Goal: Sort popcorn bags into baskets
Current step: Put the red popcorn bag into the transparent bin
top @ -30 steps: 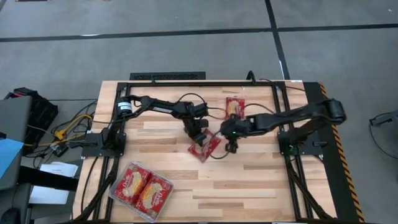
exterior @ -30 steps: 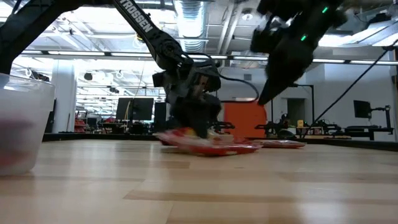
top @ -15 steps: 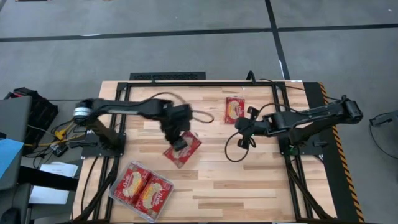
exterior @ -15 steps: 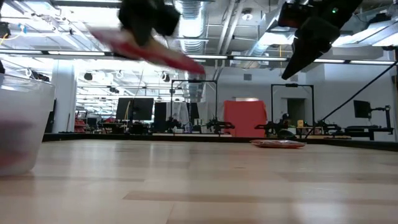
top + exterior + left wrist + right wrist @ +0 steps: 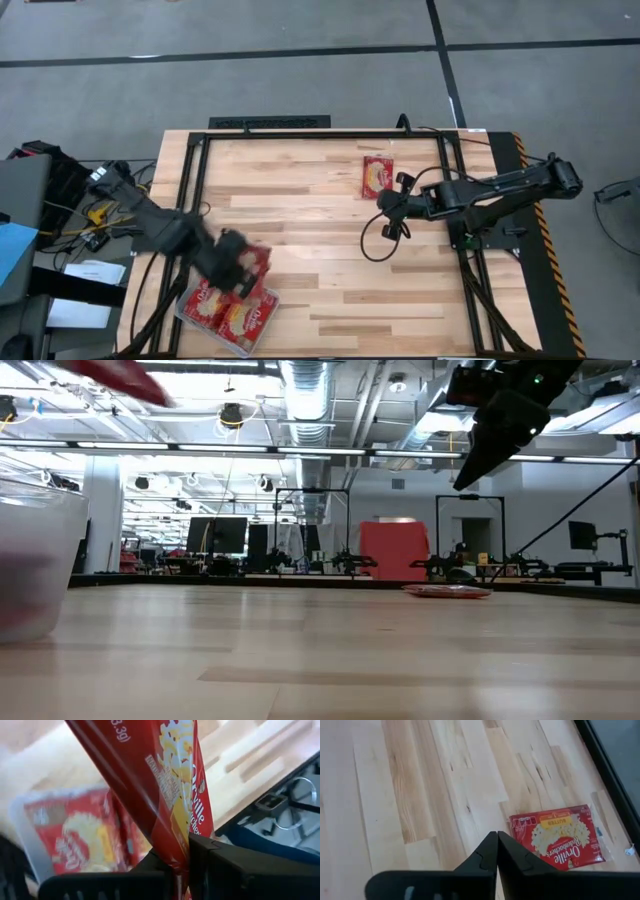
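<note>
The left gripper should keep holding the red popcorn bag and first move it about 8 cm across, over the clear basket, and about 9 cm down before letting go, because the bag's loose end sticks out past the basket's far rim.
My left gripper (image 5: 232,265) is shut on a red popcorn bag (image 5: 252,262) and hangs over the clear basket (image 5: 186,312) at the table's near left. Two more popcorn bags (image 5: 222,306) lie flat in that basket; they show behind the held bag (image 5: 165,780) in the left wrist view. Another popcorn bag (image 5: 377,175) lies flat on the table at the far right. My right gripper (image 5: 386,207) hovers shut just near of that bag (image 5: 560,837), touching nothing. My left gripper pinches the bag's edge (image 5: 176,851) between its two fingers (image 5: 220,865). The fingers slant downward from the table's left side. The bag is lifted clear and stands out beyond the fingertips, tilted, above the basket.
Black frame rails (image 5: 320,135) run along the table's far side and down both ends. Bare wood (image 5: 330,260) lies between the two arms. In the low view the basket's wall (image 5: 30,560) stands at the left, and the lying bag (image 5: 447,591) shows far off.
My left gripper has lifted the bag off the middle of the table and swung it fast toward the near left, ending over the basket, turning as it went. My right gripper rose and drew back a little toward the table's right, then kept still.
</note>
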`<state>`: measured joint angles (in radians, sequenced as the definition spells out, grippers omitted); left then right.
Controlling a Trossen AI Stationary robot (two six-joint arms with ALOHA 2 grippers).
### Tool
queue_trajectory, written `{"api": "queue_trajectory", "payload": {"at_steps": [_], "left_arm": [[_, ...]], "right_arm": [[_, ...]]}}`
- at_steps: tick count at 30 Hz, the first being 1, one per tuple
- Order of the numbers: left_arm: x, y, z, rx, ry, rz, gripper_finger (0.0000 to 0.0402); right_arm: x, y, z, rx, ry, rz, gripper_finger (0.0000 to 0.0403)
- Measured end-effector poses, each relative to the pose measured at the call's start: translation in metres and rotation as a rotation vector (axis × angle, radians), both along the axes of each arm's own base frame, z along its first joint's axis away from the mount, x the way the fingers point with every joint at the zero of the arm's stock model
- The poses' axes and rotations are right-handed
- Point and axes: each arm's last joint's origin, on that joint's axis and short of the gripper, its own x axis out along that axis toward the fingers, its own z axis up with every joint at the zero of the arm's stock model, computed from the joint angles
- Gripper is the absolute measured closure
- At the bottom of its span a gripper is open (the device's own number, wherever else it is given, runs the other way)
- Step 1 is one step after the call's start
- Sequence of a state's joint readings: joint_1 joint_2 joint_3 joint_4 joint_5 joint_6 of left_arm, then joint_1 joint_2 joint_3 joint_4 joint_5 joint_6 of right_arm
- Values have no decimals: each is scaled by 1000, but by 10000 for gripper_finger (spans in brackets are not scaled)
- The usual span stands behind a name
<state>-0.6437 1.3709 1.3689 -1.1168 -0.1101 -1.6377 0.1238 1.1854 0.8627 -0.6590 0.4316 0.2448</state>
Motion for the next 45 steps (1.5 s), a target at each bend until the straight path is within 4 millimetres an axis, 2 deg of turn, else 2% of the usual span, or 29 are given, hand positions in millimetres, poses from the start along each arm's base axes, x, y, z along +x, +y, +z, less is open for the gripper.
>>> {"api": "queue_trajectory", "payload": {"at_steps": [3,8,15,22,26,34,45], "left_arm": [[-15,-23,-5,5,-26,7,394],[-33,-41,-23,21,-27,11,394],[-36,-58,-47,-41,-75,-121,393],[-38,-53,-72,-14,-3,-224,393],[-35,-59,-82,-85,-58,-269,393],[-30,-54,-95,-88,-63,-252,388],[-23,-52,-93,-107,-86,-285,287]], "right_arm": [[0,0,0,2,2,9,378],[1,0,0,5,-6,9,389],[1,0,0,5,-5,9,372],[1,0,0,14,-10,-3,380],[1,0,0,20,-12,-10,387],[1,0,0,22,-12,-12,368],[0,0,0,20,-9,-11,384]]}}
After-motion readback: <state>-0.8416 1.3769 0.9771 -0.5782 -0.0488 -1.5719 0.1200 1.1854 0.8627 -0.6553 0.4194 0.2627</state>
